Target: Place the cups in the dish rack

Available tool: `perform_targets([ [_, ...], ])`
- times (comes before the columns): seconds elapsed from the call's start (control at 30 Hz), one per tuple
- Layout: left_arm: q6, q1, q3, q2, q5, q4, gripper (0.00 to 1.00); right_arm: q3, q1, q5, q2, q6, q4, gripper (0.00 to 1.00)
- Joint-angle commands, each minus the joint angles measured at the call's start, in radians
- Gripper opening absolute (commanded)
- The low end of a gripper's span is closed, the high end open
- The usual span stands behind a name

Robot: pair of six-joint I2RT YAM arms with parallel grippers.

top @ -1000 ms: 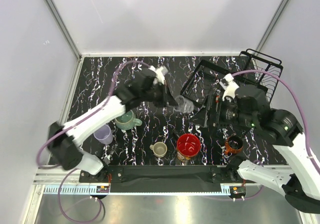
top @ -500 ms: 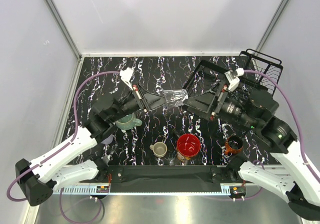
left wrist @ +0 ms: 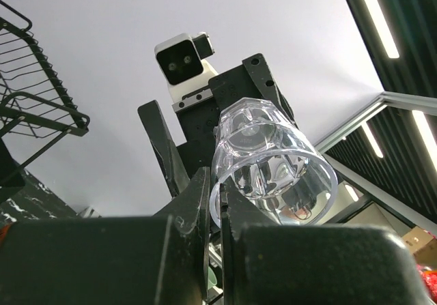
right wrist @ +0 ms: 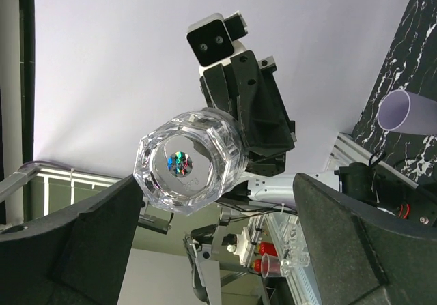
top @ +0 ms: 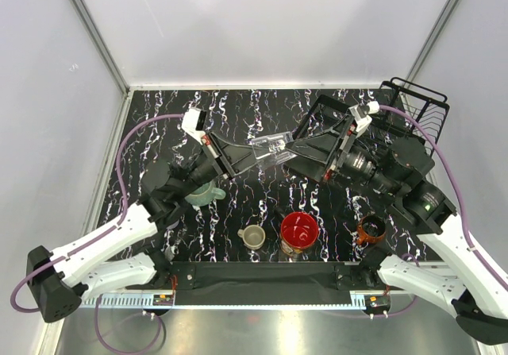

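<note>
The robot's right gripper should next grab the clear glass around its base end (top: 286,148) (right wrist: 185,162), so the glass's rim stays free and the glass can be loaded into the dish rack with its opening first.
My left gripper (top: 255,156) is shut on the rim of the clear glass (top: 274,147) and holds it on its side high above the table. In the left wrist view the fingers (left wrist: 198,202) pinch the glass's wall (left wrist: 273,158). My right gripper (top: 300,153) is open and faces the glass's base; in the right wrist view the glass (right wrist: 188,162) hangs between and just beyond my spread fingers (right wrist: 95,237). The teal-green mug (top: 202,193), beige mug (top: 252,237), red-inside mug (top: 299,229) and orange mug (top: 371,229) stand on the table. The lavender tumbler (right wrist: 403,110) shows in the right wrist view.
The black wire dish rack (top: 417,101) stands at the back right, partly hidden behind my right arm. The table is black marble with white walls on three sides. Both arms' purple cables loop out to the sides.
Both grippers have risen and turned to face each other. The left one has carried the clear glass up and a little left; the right one has closed in on the glass's base.
</note>
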Motion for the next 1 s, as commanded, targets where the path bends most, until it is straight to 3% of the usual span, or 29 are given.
perform_targets([
  [0.0,-0.009,-0.014,0.011,0.012,-0.042,0.118,0.00,0.008,0.004,0.021,-0.013,0.018,0.052,0.96],
  [0.3,0.015,-0.051,0.029,0.029,-0.068,0.087,0.00,0.017,0.004,0.026,-0.007,0.006,0.057,0.91],
  [0.37,0.023,-0.059,0.029,0.037,-0.073,0.080,0.00,0.024,0.004,0.024,0.005,0.004,0.054,0.84],
  [0.43,0.025,-0.063,0.023,0.040,-0.079,0.076,0.00,0.027,0.004,0.017,0.013,0.004,0.052,0.69],
  [0.53,0.025,-0.066,0.014,0.041,-0.086,0.078,0.00,0.026,0.004,0.016,0.013,0.007,0.052,0.59],
  [0.57,0.025,-0.066,0.014,0.046,-0.086,0.076,0.00,0.027,0.003,0.021,0.013,0.006,0.049,0.44],
  [0.63,0.025,-0.066,0.019,0.049,-0.080,0.073,0.00,0.035,0.004,0.027,0.017,-0.004,0.025,0.26],
  [0.67,0.031,-0.066,0.023,0.057,-0.074,0.063,0.03,0.047,0.003,0.033,0.019,-0.020,0.012,0.06],
  [0.7,0.035,-0.066,0.025,0.057,-0.073,0.047,0.26,0.057,0.004,0.041,0.022,-0.031,-0.023,0.00],
  [0.77,0.049,-0.066,0.023,0.041,-0.076,-0.008,0.52,0.092,0.003,0.076,0.031,-0.071,-0.082,0.00],
  [0.9,0.080,-0.066,0.009,-0.022,-0.158,-0.210,0.84,0.158,0.004,0.193,0.040,-0.158,-0.272,0.00],
  [0.97,0.115,-0.066,0.008,-0.083,-0.195,-0.299,0.90,0.219,0.004,0.316,0.046,-0.224,-0.407,0.00],
])
